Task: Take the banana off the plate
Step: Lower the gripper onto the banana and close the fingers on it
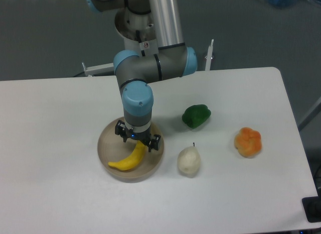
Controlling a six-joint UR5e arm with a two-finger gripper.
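My gripper grips the banana by its end near the plate's middle (pixel 139 148) next, to pick up the banana from the plate (pixel 104 143).
A bright yellow banana (pixel 129 158) lies curved across the front of a round beige plate (pixel 104 143) on the white table. My gripper (pixel 137 141) points straight down over the plate, right at the banana's upper right end. Its two dark fingers straddle that end with a gap between them, so it reads as open. The banana's top tip is partly hidden under the gripper.
A pale pear (pixel 189 160) stands just right of the plate. A green pepper (pixel 196 115) lies behind it, and an orange fruit (pixel 248 141) sits further right. The arm's elbow hangs above the table's back edge.
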